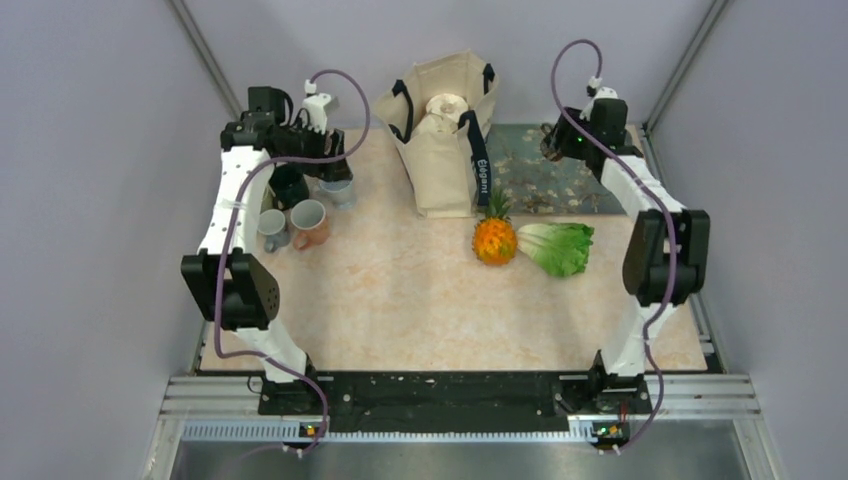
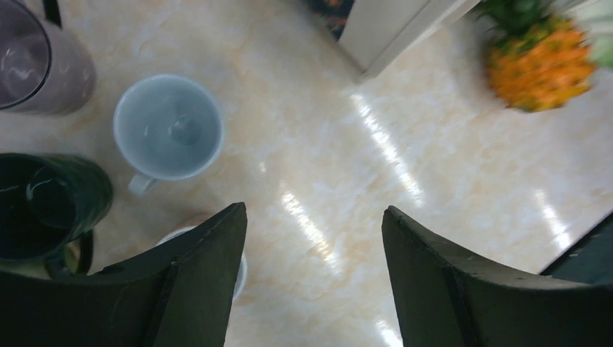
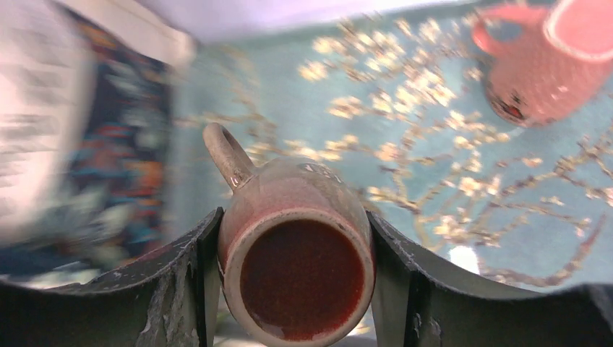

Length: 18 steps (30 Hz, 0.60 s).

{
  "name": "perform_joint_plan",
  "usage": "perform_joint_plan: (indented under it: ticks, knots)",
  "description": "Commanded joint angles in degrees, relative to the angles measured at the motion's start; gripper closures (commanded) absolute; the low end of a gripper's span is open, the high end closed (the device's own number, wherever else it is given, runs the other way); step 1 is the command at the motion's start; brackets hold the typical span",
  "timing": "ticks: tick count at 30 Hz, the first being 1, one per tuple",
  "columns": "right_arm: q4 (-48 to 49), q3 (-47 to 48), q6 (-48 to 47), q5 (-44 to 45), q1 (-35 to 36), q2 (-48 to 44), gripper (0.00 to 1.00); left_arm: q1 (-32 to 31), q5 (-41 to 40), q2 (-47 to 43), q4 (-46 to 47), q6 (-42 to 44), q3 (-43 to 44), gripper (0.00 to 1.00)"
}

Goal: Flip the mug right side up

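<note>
The mug's dark-red end should stay free to set the mug upright, so my left gripper will reach the mug's rim and grab it opposite that end.
My right gripper (image 3: 295,217) is shut on a reddish-brown glazed mug (image 3: 296,278), one finger on each side of its body. The mug is held above the teal floral mat (image 3: 405,144). Its round dark-red end faces the wrist camera and its handle points away to the upper left. In the top view the right gripper (image 1: 560,142) is at the back right, over the mat (image 1: 540,185), and the mug (image 1: 552,150) shows only as a dark shape. My left gripper (image 2: 316,208) is open and empty above the tabletop (image 2: 347,159).
A pink mug (image 3: 542,65) stands on the mat. Below the left gripper (image 1: 292,185) are a pale blue mug (image 2: 168,126), a purple cup (image 2: 43,65) and a dark green mug (image 2: 50,202). A tote bag (image 1: 445,130), pineapple (image 1: 495,240) and lettuce (image 1: 558,248) occupy the middle.
</note>
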Motion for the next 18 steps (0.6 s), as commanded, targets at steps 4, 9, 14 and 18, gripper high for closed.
perform_joint_plan:
  ticks: [4, 9, 14, 18]
  knots:
    - [31.7, -15.8, 21.9, -14.8, 3.4, -25.1, 1.0, -1.2, 23.0, -5.1, 2.7, -18.5, 12.1, 0.24]
    - [42.0, -21.3, 34.2, -16.4, 10.1, -33.0, 1.0, -9.5, 23.9, -10.0, 10.1, -19.1, 12.1, 0.17]
    - [48.2, -22.9, 43.6, -13.8, 18.0, -35.6, 1.0, -18.2, 17.3, -10.7, 11.8, -12.2, 14.0, 0.22]
    - [52.5, -23.4, 49.5, -12.7, 23.2, -35.3, 1.0, -19.7, 23.6, -11.5, 18.9, -12.2, 12.2, 0.28]
